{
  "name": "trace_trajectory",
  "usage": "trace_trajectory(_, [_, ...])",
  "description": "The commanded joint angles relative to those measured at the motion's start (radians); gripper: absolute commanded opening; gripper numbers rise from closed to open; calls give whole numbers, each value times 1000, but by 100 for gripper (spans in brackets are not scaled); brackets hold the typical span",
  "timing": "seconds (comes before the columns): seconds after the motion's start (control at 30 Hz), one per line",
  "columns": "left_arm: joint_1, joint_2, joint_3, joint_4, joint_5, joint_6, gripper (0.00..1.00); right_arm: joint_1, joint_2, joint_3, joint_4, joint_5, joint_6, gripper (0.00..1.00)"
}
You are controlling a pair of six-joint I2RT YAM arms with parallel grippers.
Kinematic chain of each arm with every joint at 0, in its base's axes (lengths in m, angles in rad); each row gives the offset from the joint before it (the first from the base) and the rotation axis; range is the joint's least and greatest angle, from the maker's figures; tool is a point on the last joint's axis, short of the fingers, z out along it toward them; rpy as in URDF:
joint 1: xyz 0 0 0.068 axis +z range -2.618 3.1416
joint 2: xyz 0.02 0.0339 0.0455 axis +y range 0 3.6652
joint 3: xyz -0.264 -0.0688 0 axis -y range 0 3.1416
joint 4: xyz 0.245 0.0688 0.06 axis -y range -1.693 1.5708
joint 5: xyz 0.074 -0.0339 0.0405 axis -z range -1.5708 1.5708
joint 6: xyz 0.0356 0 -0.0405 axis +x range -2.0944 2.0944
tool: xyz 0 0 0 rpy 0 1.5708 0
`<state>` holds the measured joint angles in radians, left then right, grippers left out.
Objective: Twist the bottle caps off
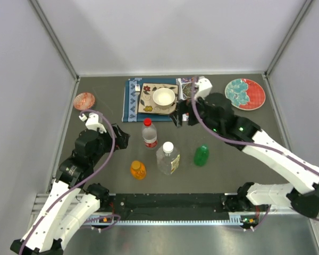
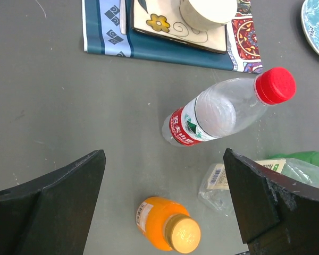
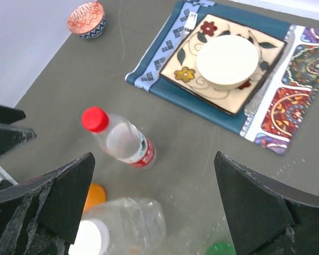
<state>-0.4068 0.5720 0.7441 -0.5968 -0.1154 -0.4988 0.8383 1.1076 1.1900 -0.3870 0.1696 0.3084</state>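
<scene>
My right gripper is to grab the red-capped bottle [image 2: 218, 112] next by its cap end [image 2: 273, 86], so its labelled body stays free for my left gripper to hold for unscrewing.
Four bottles stand upright mid-table, caps on: a small clear bottle [image 1: 149, 136] with a red label and red cap [image 1: 147, 121], a larger clear bottle [image 1: 168, 160] with a white cap [image 1: 168, 146], a green bottle [image 1: 201, 155] and a squat orange bottle [image 1: 138, 169]. My left gripper [image 2: 164, 159] hangs open above the table, left of the red-capped bottle [image 2: 218, 112]; the orange cap [image 2: 183, 235] shows below between its fingers. My right gripper [image 3: 154, 158] is open too, behind the bottles, looking down on the red cap [image 3: 95, 119] and white cap [image 3: 85, 239], with only the edge of the green bottle in view [image 3: 220, 248]. Neither touches a bottle.
A white bowl [image 1: 164, 98] sits on a flowered square plate [image 1: 148, 102] on a blue mat [image 1: 131, 103] at the back. A small red bowl [image 1: 84, 100] stands back left, a red and teal plate [image 1: 245, 93] back right. Grey walls close in three sides.
</scene>
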Motion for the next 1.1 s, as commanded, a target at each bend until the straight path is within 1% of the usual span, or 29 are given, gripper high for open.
trace_trajectory(0.0, [-1, 11, 43, 6, -4, 25, 98, 21, 153, 137, 17, -44, -17, 95])
trace_trajectory(0.03, [-1, 11, 53, -1, -12, 31, 98, 24, 205, 170, 17, -44, -15, 95])
trace_trajectory(0.17, [-1, -7, 52, -18, -30, 40, 98, 64, 306, 250, 23, -39, -37, 95])
trace_trajectory(0.33, [-1, -34, 43, -40, -67, 63, 98, 123, 399, 336, 27, -16, -65, 94])
trace_trajectory(0.47, [-1, -58, 43, -54, -90, 75, 98, 128, 460, 356, 31, -30, -58, 93])
trace_trajectory(0.57, [-1, -70, 34, -57, -96, 77, 98, 128, 498, 364, 37, -35, -46, 90])
trace_trajectory(0.7, [-1, -72, 31, -55, -96, 75, 98, 131, 528, 367, 43, -48, -35, 83])
trace_trajectory(0.87, [-1, -67, 24, -51, -96, 78, 98, 148, 564, 375, 51, -58, -34, 77])
trace_trajectory(0.97, [-1, -63, 24, -49, -93, 82, 98, 153, 589, 382, 51, -62, -26, 70])
trace_trajectory(1.0, [-1, -63, 24, -51, -93, 80, 98, 153, 594, 384, 53, -65, -22, 65])
trace_trajectory(1.07, [-1, -61, 24, -49, -93, 82, 98, 154, 604, 381, 54, -68, -14, 61])
